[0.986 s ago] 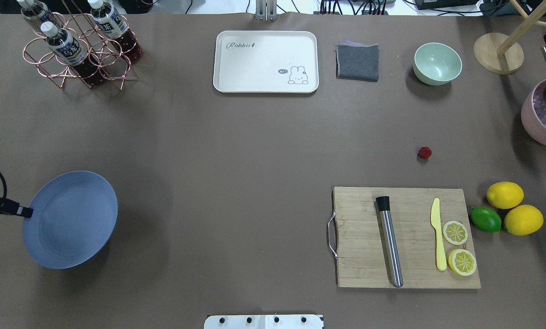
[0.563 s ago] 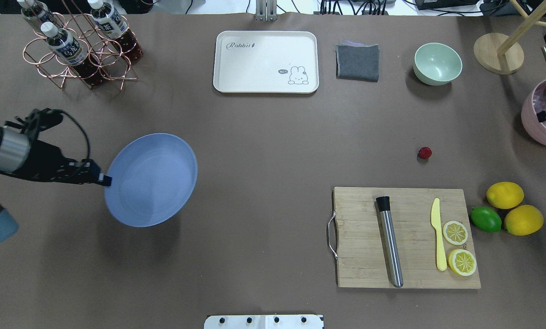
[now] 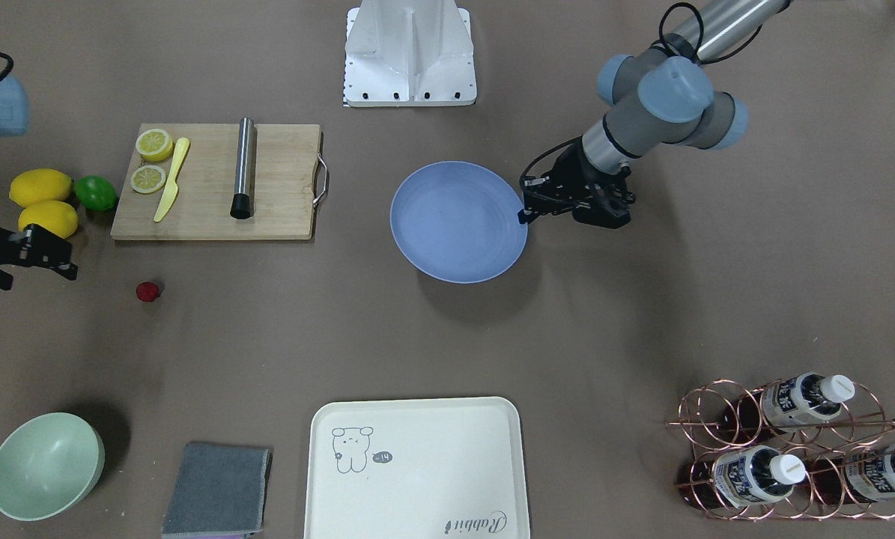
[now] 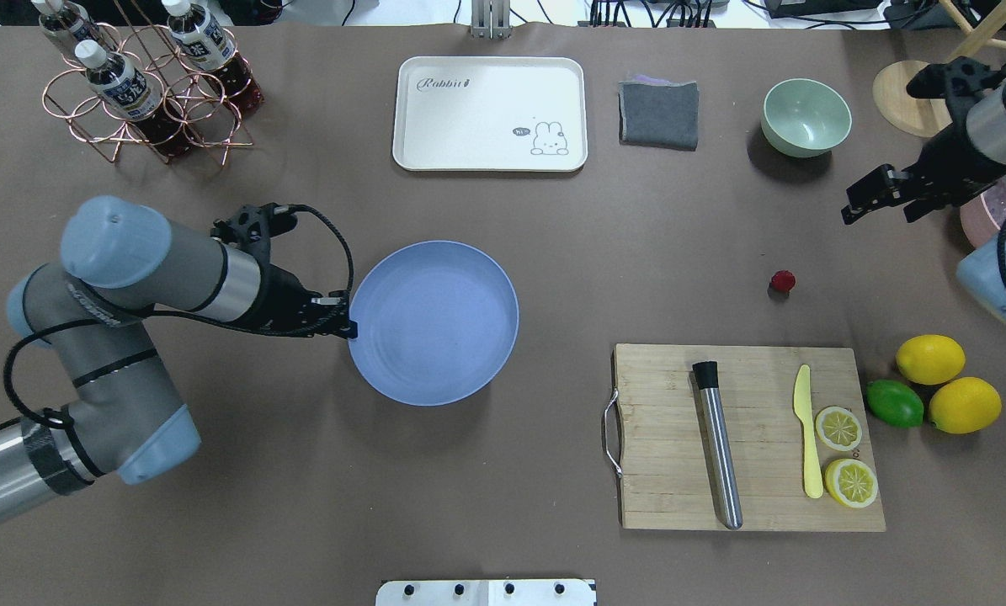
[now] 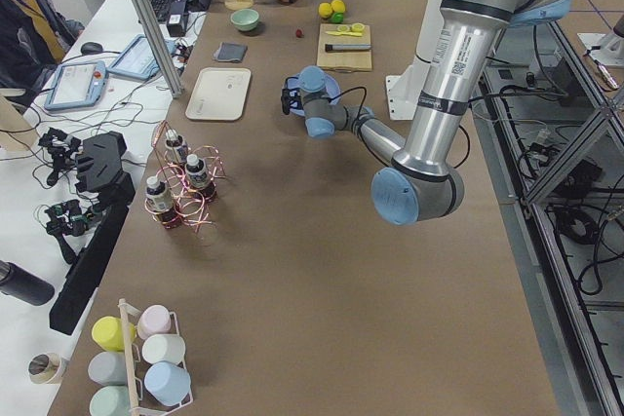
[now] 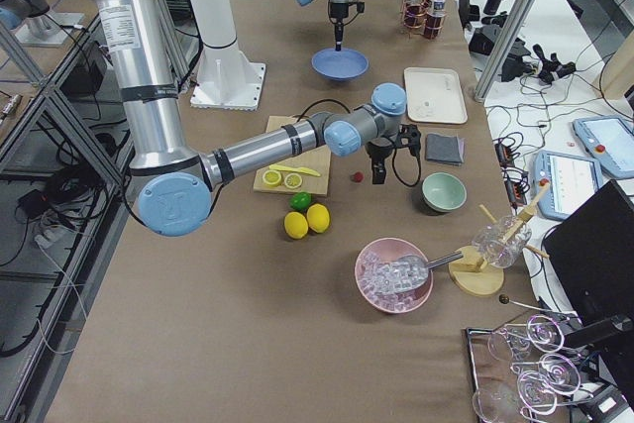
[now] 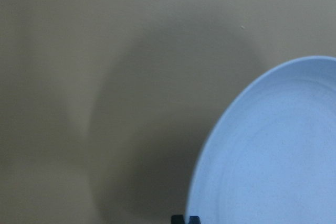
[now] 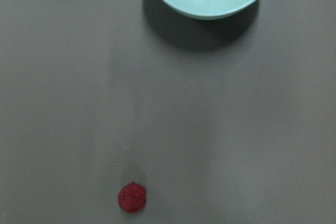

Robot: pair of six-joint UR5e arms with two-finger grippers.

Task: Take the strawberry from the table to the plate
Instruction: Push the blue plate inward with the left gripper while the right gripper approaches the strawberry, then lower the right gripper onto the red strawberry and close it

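The strawberry needs to go onto the blue-grey plate point(image 3: 458, 222), so my right gripper should next grab it by its round red body point(image 3: 147, 292).
The strawberry point(image 4: 783, 281) point(image 3: 146, 291) point(image 8: 132, 198) is a tiny dark red berry lying on the brown table point(image 4: 604, 252), beyond the cutting board. My left gripper point(image 4: 347, 326) point(image 3: 523, 213) is shut on the left rim of the blue-grey plate point(image 4: 433, 322) point(image 3: 458, 222) point(image 7: 273, 150). It holds the plate a little above the table's middle, over its own shadow. My right gripper point(image 4: 880, 215) point(image 3: 34, 275) hangs open and empty above the table, to the right of the strawberry and a little beyond it.
A wooden cutting board point(image 4: 747, 438) carries a metal muddler, a yellow knife and lemon slices. Two lemons point(image 4: 930, 359) and a lime point(image 4: 895, 403) lie to its right. A green bowl point(image 4: 806, 116), grey cloth point(image 4: 658, 114), cream tray point(image 4: 490, 114) and bottle rack point(image 4: 145, 84) line the far edge.
My left arm has carried the plate from the table's left edge rightward to the middle. My right arm has come in from the right edge toward the strawberry.
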